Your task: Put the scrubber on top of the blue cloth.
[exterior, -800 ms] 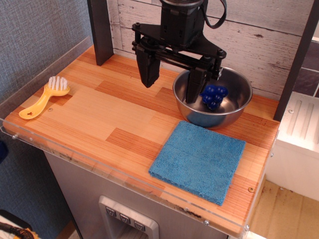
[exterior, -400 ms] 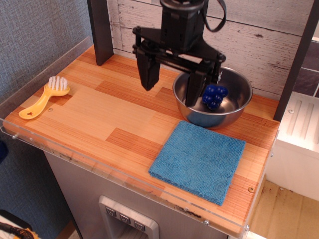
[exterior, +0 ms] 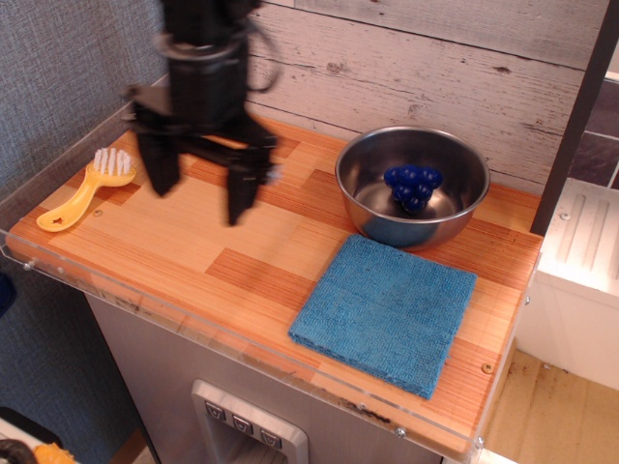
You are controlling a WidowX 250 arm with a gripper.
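Observation:
The yellow scrubber needs to go on top of the blue cloth (exterior: 386,310). My gripper should grab the scrubber by its handle (exterior: 84,196) next.
The yellow scrubber (exterior: 85,188) lies on the wooden table at the far left, white bristles up, its handle with a star-shaped hole pointing to the front left. The blue cloth (exterior: 386,310) lies flat at the front right, with nothing on it. My gripper (exterior: 200,195) hangs open and empty above the table's left-middle part, just right of the scrubber; its left finger (exterior: 162,168) is close to the brush head but apart from it. The image of the gripper is motion-blurred.
A steel bowl (exterior: 450,162) stands at the back right, behind the cloth, with a dark blue knobbly object (exterior: 412,187) inside. A clear plastic rim (exterior: 116,280) runs along the table's front and left edges. A dark post (exterior: 577,121) stands at the right.
My gripper has moved left, from over the bowl's left rim to above the table near the scrubber. It stays open. The scrubber, cloth and bowl have not moved.

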